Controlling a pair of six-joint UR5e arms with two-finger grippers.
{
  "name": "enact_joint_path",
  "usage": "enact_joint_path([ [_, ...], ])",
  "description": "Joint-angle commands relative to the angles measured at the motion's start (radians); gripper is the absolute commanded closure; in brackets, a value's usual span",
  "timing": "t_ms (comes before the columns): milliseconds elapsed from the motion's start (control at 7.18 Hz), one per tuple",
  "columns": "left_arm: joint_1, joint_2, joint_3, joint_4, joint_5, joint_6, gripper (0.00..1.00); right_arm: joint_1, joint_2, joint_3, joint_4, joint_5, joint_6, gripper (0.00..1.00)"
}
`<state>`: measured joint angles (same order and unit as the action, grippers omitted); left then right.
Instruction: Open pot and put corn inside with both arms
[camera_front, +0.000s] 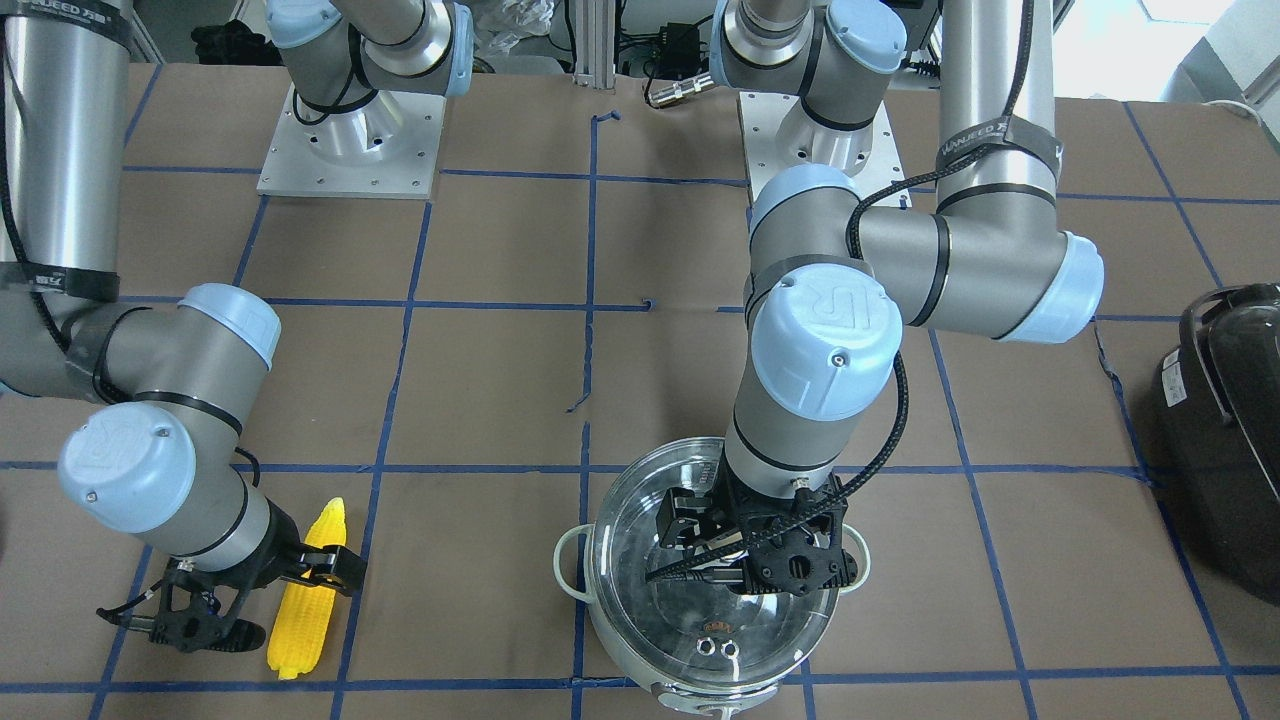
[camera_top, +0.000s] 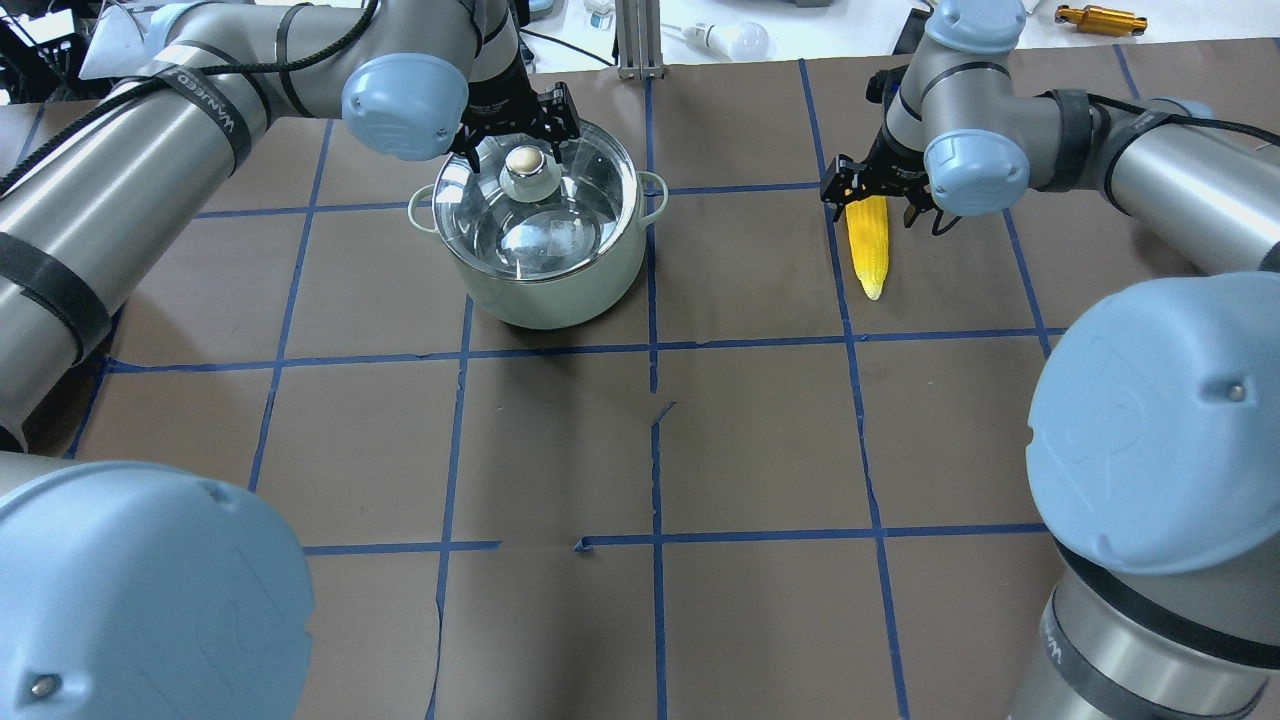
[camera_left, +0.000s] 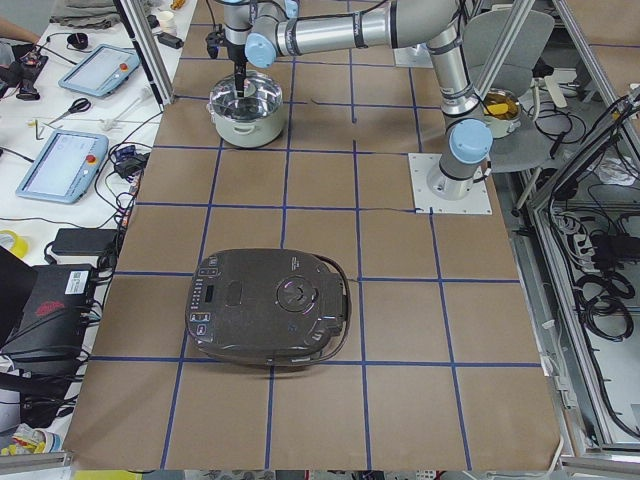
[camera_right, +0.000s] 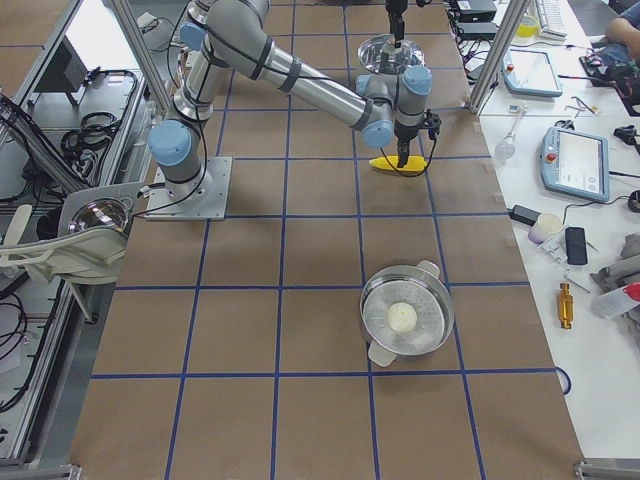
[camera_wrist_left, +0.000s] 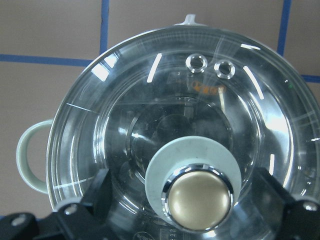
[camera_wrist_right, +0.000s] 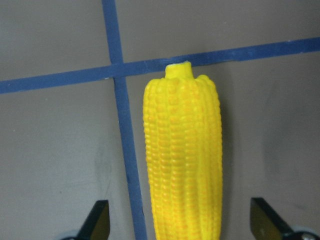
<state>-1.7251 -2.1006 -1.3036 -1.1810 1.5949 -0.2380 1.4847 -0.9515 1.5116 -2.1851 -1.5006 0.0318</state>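
Observation:
The glass lid is too wide for my fingers, so my left gripper will grab its narrow brass knob (camera_wrist_left: 199, 200) next.
The steel pot (camera_top: 545, 285) stands on the table with its glass lid (camera_top: 560, 215) on it and also shows in the front view (camera_front: 610, 600). My left gripper (camera_top: 525, 148) is open and low over the lid. Its fingers (camera_wrist_left: 102, 192) stand either side of the brass knob (camera_wrist_left: 200, 200) with gaps to it. The yellow corn (camera_top: 868, 245) lies flat on the table. My right gripper (camera_top: 872, 200) is open and straddles its thick end. In the right wrist view the corn (camera_wrist_right: 185, 160) lies between the fingertips (camera_wrist_right: 97, 220), which do not touch it.
A large black appliance (camera_left: 270, 305) sits towards the table's end on my left (camera_front: 1225, 440). A second round steel pot (camera_right: 405, 320) with a pale lump in it stands towards the end on my right. Blue tape lines cross the brown table cover.

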Motion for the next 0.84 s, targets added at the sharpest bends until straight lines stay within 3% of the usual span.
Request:
enact_joint_path([
  [0,-0.001,-0.001,-0.003,0.001,-0.004,-0.001,0.15,0.000,0.040,-0.004,-0.036,0.000,-0.001,0.01],
  [139,-0.002,-0.002,-0.003,0.001,-0.006,0.000,0.22,0.000,0.040,-0.004,-0.036,-0.001,-0.003,0.21],
  [278,-0.002,-0.002,-0.003,0.004,-0.033,0.006,0.26,0.000,0.040,-0.001,-0.036,-0.006,-0.001,0.72],
  [418,-0.002,-0.002,-0.003,0.003,-0.035,0.000,0.35,-0.001,0.043,-0.001,-0.036,-0.024,-0.001,1.00],
  [696,-0.007,-0.004,-0.003,0.003,-0.036,-0.039,0.42,-0.001,0.031,-0.020,-0.033,-0.024,0.006,1.00],
])
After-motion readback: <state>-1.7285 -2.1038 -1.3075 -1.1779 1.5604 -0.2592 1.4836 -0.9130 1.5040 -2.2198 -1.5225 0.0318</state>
